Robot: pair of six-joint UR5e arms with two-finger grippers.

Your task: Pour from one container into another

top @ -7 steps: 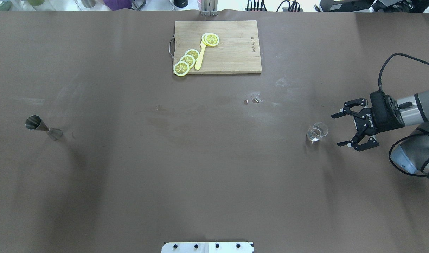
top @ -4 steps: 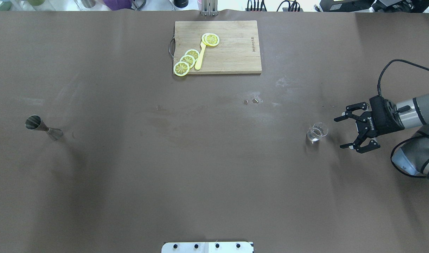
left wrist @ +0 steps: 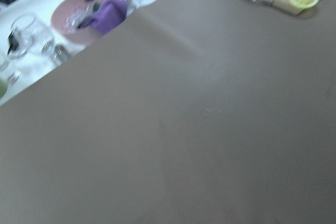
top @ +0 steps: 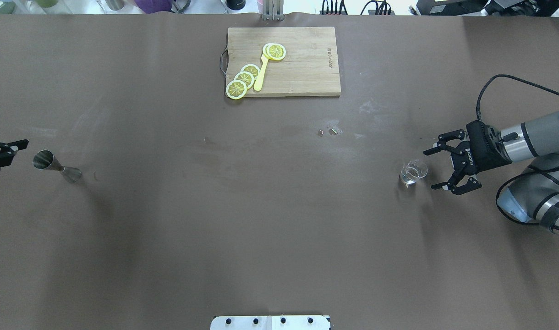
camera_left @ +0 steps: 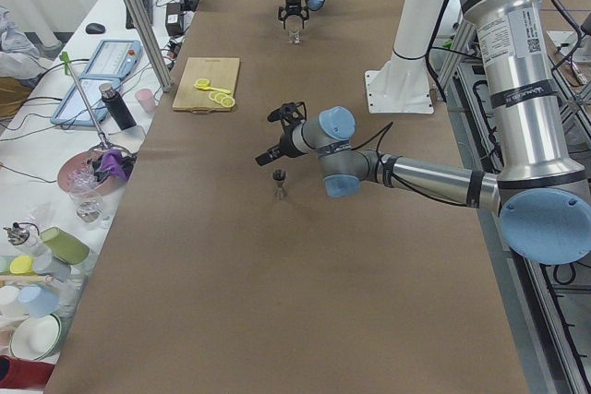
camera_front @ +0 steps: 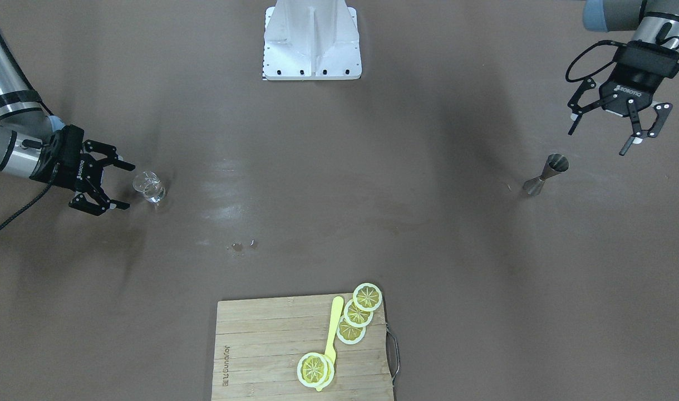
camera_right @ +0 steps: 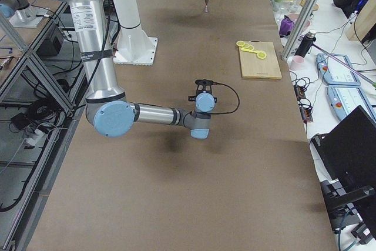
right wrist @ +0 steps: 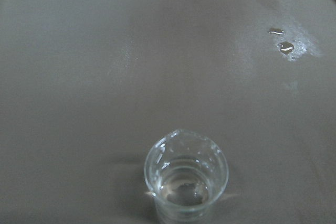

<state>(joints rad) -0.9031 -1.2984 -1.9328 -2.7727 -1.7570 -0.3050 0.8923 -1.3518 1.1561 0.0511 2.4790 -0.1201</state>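
Observation:
My right gripper should pour next, so it needs to pick up the glass around its side (right wrist: 184, 208) and keep the small clear glass's spout (right wrist: 178, 132) free.
The small clear glass (top: 413, 173) stands upright on the brown table with a little liquid in it, and it fills the bottom of the right wrist view (right wrist: 186, 179). My right gripper (top: 431, 169) is open just beside it, jaws level with the glass (camera_front: 148, 186) and not touching. The steel jigger (top: 57, 167) stands upright far off on the table's other side. My left gripper (camera_front: 597, 142) hangs open above and beside the jigger (camera_front: 546, 174), holding nothing. Only its fingers (top: 13, 145) show at the overhead view's left edge.
A wooden cutting board (top: 307, 73) with lemon slices (top: 243, 79) and a yellow utensil lies at the far middle. A few water drops (top: 327, 132) sit near the table's centre. The robot's white base (camera_front: 311, 39) stands at the near edge.
My right gripper has moved in towards the glass, still open. The left gripper's fingers have come into the overhead view at the left edge, near the jigger.

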